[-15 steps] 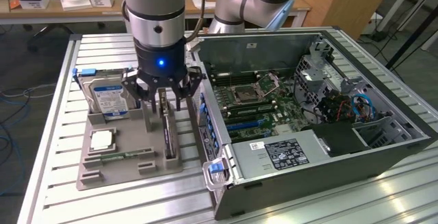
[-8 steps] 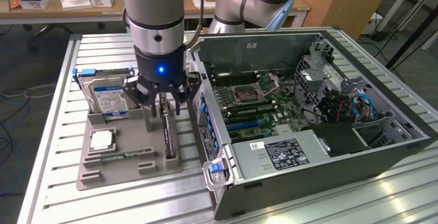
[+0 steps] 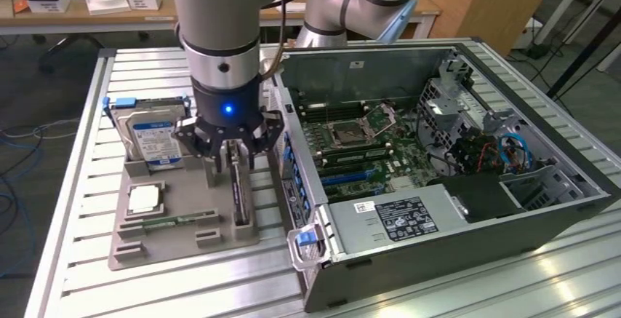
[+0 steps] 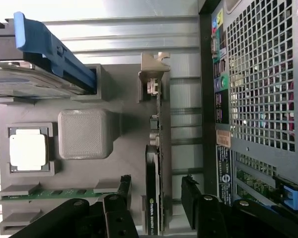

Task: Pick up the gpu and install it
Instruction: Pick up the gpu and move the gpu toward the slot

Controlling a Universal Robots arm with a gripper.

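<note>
Next, my gripper grabs the gpu by its upper edge (image 3: 234, 159), where both sides of the gpu stand free, since the holder's slot (image 3: 243, 231) hugs the gpu's lower edge.
The gpu (image 3: 241, 203) stands on its long edge in a slot of the grey holder tray (image 3: 179, 244), beside the open computer case. In the wrist view the gpu (image 4: 156, 163) shows its thin edge, with the black cooler on one face and the silver bracket at the far end. My gripper (image 3: 235, 164) hangs straight over the card's upper edge. The gripper (image 4: 158, 192) is open, one of its black fingers (image 4: 124, 187) on each side of the card, not touching it.
The holder also carries a blue-railed hard drive (image 3: 150, 137), a CPU (image 3: 144, 198) and a memory stick (image 3: 177, 221). The open computer case (image 3: 543, 216) lies at the exterior view's right, motherboard (image 3: 374, 150) exposed; its rear panel (image 4: 258, 89) is close beside the card.
</note>
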